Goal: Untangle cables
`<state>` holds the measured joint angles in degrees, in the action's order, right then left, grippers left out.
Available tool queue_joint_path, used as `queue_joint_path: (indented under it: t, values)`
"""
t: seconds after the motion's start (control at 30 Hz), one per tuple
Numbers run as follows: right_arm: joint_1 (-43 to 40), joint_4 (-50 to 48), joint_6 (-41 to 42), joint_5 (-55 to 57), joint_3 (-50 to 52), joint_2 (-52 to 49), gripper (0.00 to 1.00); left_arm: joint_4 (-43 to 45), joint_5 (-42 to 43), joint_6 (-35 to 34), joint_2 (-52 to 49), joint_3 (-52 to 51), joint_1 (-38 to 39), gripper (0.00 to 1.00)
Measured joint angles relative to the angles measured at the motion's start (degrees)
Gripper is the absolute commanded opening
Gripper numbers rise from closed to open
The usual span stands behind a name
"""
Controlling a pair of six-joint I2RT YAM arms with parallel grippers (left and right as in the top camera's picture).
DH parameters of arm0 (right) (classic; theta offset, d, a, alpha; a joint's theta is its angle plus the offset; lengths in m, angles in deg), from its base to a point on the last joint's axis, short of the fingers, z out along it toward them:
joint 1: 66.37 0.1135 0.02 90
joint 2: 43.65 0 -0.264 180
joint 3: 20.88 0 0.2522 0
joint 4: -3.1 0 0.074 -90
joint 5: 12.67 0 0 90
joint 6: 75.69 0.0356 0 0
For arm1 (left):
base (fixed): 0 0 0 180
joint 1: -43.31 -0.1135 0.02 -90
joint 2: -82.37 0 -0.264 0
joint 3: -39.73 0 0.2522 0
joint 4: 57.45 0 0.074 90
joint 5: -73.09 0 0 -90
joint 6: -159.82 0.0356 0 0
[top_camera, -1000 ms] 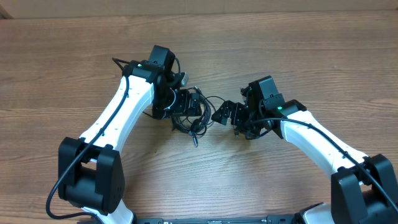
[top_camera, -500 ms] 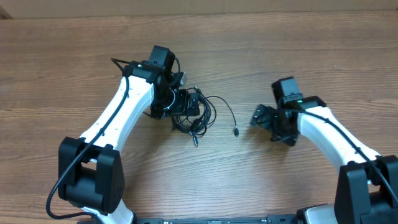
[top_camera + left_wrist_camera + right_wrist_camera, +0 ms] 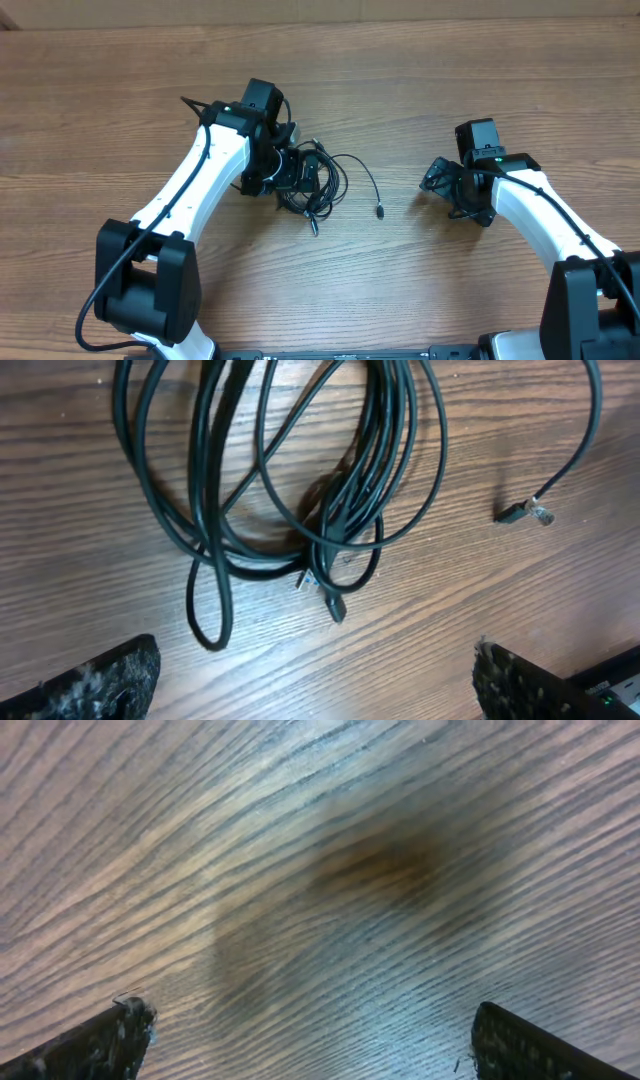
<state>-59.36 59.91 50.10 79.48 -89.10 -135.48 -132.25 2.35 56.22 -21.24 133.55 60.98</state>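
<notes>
My left gripper reaches and grips the loose loop at the bundle's edge [image 3: 213, 632] next, leaving the plugs free, to draw one cable out and untangle it.
The cables [image 3: 322, 186] lie as a tangled bundle of thin black loops on the wooden table, left of centre. One loose strand curves right and ends in a small plug [image 3: 381, 211]. In the left wrist view the coil [image 3: 300, 480] fills the upper part, with a silver-tipped plug [image 3: 535, 512] at the right and another plug [image 3: 335, 606] at the coil's lower edge. My left gripper [image 3: 298, 172] sits at the bundle's left edge, open, its fingertips [image 3: 110, 680] wide apart with a loop of cable between them. My right gripper [image 3: 448, 192] is open, well right of the loose plug, over bare wood [image 3: 330, 870].
Thicker black wires run along both white arms [image 3: 200, 185] from their bases at the table's near edge. The wooden table [image 3: 400, 90] stretches out behind and between the arms.
My right gripper has pulled back to the right, away from the bundle, leaving the loose plug end lying on the table. The left arm has barely moved.
</notes>
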Motion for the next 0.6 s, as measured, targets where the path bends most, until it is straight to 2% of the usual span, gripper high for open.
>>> queue_joint_path:
  t: [0.6]
  values:
    - [0.0, -0.1, 0.0, 0.2, 0.0, 0.0, 1.00, 6.8, -0.2, 0.0, 0.0, -0.7, 0.0, 1.00]
